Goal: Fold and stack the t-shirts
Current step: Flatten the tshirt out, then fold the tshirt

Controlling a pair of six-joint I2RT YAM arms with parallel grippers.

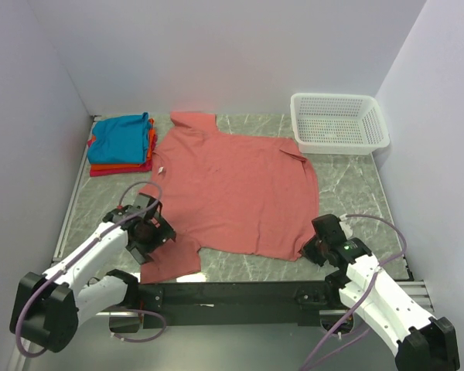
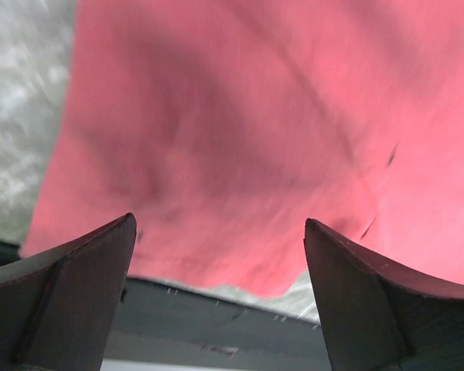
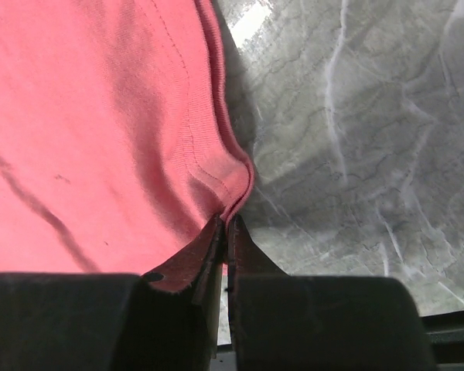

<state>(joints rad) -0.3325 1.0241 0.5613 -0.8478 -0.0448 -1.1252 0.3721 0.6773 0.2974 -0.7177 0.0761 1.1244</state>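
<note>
My left gripper picks up the salmon-pink t-shirt (image 1: 232, 185) by its near sleeve (image 1: 171, 261) next. Then I fold the t-shirt's near side over its body.
The large salmon-pink t-shirt (image 1: 232, 185) lies spread flat on the marble table. A stack of folded shirts stands at the back left: teal-blue (image 1: 120, 137) on top, orange (image 1: 150, 145) and red (image 1: 116, 170) beneath. My left gripper (image 1: 150, 232) is open above the shirt's near-left sleeve; in the left wrist view its fingers (image 2: 77, 286) hang wide apart over the pink cloth (image 2: 240, 139). My right gripper (image 1: 315, 247) is shut on the shirt's near-right hem corner; the right wrist view shows the hem (image 3: 232, 185) pinched between the fingertips (image 3: 226, 229).
A white plastic mesh basket (image 1: 339, 122) stands at the back right. White walls close in the left, back and right sides. A black rail (image 1: 232, 292) runs along the table's near edge. Bare marble (image 1: 356, 193) lies right of the shirt.
</note>
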